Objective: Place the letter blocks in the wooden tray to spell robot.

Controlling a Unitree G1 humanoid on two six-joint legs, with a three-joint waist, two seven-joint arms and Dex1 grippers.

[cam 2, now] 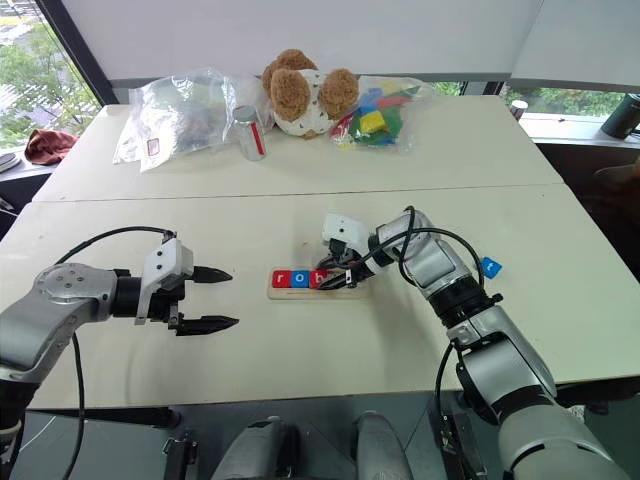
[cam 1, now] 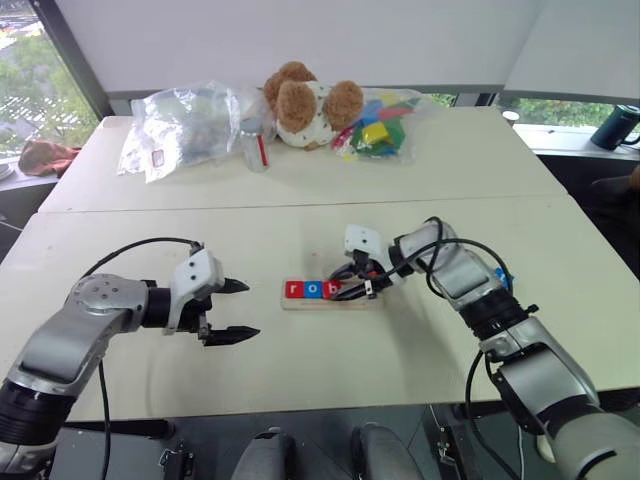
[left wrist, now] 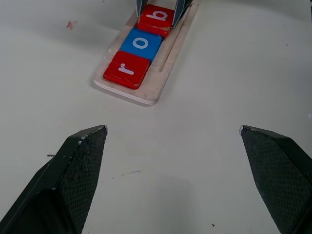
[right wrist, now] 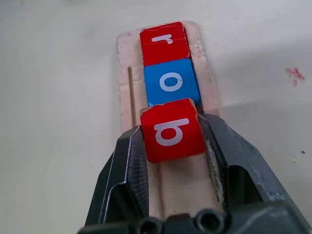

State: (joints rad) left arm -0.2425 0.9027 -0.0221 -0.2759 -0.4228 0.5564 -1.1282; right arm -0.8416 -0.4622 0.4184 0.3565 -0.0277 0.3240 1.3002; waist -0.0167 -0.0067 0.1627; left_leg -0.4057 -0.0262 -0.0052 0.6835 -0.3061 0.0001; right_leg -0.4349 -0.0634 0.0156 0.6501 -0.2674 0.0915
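The red "b" block [right wrist: 173, 131] is over the wooden tray [right wrist: 183, 187] beside the "o", so the robot's right gripper needs to let go of the block.
The wooden tray [cam 1: 352, 301] lies at the table's middle. A red "r" block [left wrist: 126, 69] and a blue "o" block [left wrist: 142, 43] lie side by side at its left end. My right gripper [right wrist: 171, 132] is shut on a red "b" block [right wrist: 172, 130], held slightly tilted over the tray right beside the "o". Another blue block [cam 2: 489, 267] rests on the table to the right of my right forearm. My left gripper [cam 1: 252, 309] hovers open to the left of the tray, with nothing between its fingers.
Along the far table edge sit a teddy bear [cam 1: 305, 100], a bag of multicoloured toy blocks [cam 1: 382, 127], a crumpled clear plastic bag [cam 1: 185, 125] and a silver can with a red stripe [cam 1: 257, 146]. A dark cylinder [cam 1: 616, 126] stands at the far right.
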